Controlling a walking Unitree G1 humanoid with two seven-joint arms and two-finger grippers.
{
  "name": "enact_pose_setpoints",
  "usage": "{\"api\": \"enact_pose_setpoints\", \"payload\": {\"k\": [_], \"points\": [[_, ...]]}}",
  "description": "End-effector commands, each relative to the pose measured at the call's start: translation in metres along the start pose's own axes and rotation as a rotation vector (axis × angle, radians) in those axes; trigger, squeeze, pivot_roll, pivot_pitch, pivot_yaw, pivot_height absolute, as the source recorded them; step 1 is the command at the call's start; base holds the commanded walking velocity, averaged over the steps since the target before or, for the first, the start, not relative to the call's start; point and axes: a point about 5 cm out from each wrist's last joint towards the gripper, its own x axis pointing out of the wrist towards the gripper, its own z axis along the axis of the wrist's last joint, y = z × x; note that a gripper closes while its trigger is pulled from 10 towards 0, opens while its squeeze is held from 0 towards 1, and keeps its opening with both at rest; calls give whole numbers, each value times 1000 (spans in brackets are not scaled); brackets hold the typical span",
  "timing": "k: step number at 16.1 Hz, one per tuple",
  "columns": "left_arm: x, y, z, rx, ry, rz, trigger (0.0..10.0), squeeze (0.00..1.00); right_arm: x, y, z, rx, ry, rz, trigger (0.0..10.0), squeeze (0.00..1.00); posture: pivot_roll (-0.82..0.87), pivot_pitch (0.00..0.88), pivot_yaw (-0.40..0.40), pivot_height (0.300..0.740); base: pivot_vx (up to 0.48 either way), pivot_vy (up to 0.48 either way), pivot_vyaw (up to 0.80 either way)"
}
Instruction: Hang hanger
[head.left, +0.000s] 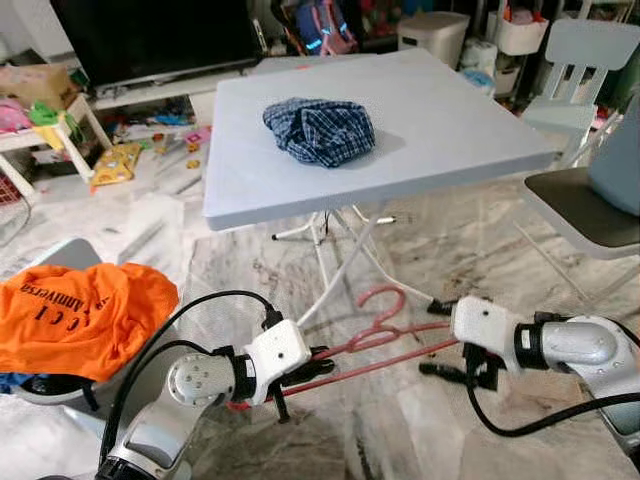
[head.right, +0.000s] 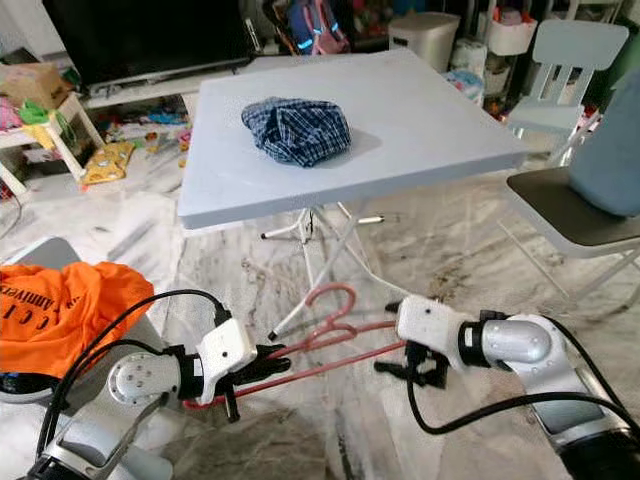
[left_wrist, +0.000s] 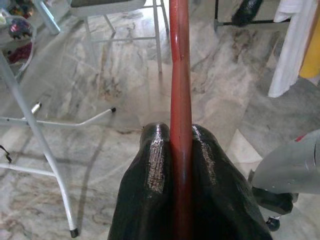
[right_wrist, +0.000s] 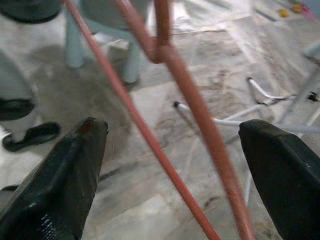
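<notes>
The hanger needs to hang by the red hanger's hook (head.left: 383, 300), so the hook should stay free. My right gripper should grip the hanger by its upper bar (head.left: 425, 327) next.
A red plastic hanger (head.left: 383, 334) hangs low over the marble floor between my two arms, its hook (head.left: 384, 298) pointing toward the table. My left gripper (head.left: 316, 364) is shut on one end of the hanger's bar; in the left wrist view both black fingers (left_wrist: 155, 160) press against the red bar (left_wrist: 180, 75). My right gripper (head.left: 439, 338) is at the hanger's other end and stands open. In the right wrist view its fingertips (right_wrist: 85, 145) are spread wide on either side of the hanger's bars (right_wrist: 200, 120) without touching them.
A white folding table (head.left: 440, 130) stands ahead with a crumpled plaid shirt (head.left: 320, 130) on top and its legs (head.left: 340, 265) just beyond the hanger. An orange shirt (head.left: 80, 315) lies on a seat at my left. A chair (head.left: 580, 210) stands at the right. Toys litter the far left floor.
</notes>
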Motion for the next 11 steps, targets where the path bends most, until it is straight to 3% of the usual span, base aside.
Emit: {"api": "enact_pose_setpoints", "payload": {"k": [1,2,5,8,11], "points": [[-2,-2,2,51,10,-28,10000,0,0,-5,4,-19,2,41,941,0,-167,0,93,740,0,0,0],[-2,-4,1,70,14,-40,10000,0,0,-8,3,-28,22,70,0,0,-168,0,93,740,0,0,0],[-1,-8,1,84,8,-48,10000,0,6,-18,4,-74,62,119,0,0,-168,0,90,740,0,0,0],[2,-10,0,110,14,-55,10000,0,20,-17,-7,-82,160,206,0,0,-165,0,88,740,0,0,0],[3,-11,1,127,14,-61,10000,0,21,-14,-15,-77,228,294,0,0,-161,0,86,740,0,0,0]]}}
